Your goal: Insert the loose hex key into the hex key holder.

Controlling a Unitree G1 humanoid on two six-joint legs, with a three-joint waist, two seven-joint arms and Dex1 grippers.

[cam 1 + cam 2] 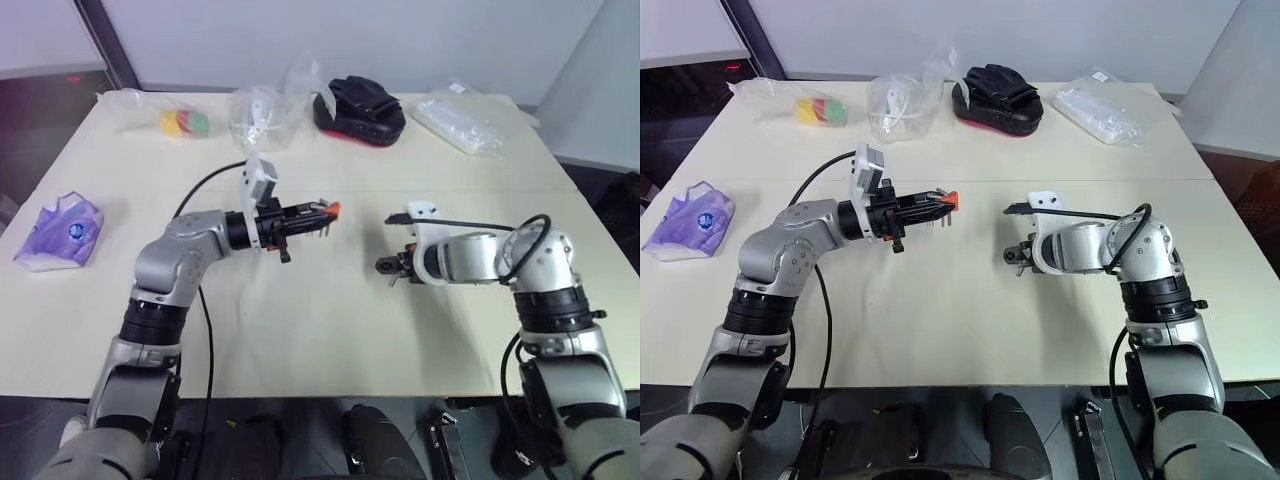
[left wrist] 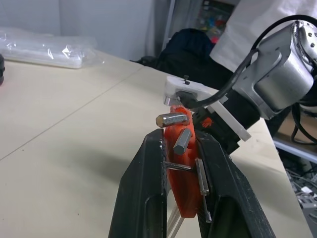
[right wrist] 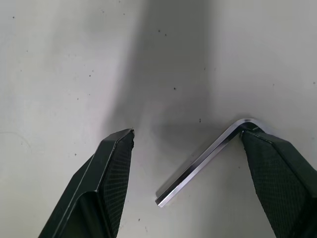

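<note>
I should next grab the hex key with my right gripper by its long arm near the bend (image 3: pixel 223 140). Then the hex key's straight tip (image 3: pixel 161 201) stays free to go into the holder.
The hex key holder (image 1: pixel 330 209), a small orange-red block with short grey keys sticking out, is held above the table's middle by my left gripper (image 1: pixel 310 215). In the left wrist view the two black fingers (image 2: pixel 148 188) are shut on the holder (image 2: pixel 182 173). The loose hex key (image 3: pixel 205 163), a thin grey L-shaped rod, lies flat on the table. My right gripper (image 3: pixel 187 135) stands open over it, angled down to the table. The key's bend touches one fingertip (image 3: pixel 267 148), and the other fingertip is apart from it. The right gripper (image 1: pixel 390 268) sits right of the holder, lower.
The beige table (image 1: pixel 300 330) holds a purple bag (image 1: pixel 58 232) at the left. Along the far edge are a bag of coloured pieces (image 1: pixel 185 122), a clear bag (image 1: pixel 262 110), a black-and-red item (image 1: pixel 360 108) and a clear packet (image 1: pixel 465 120).
</note>
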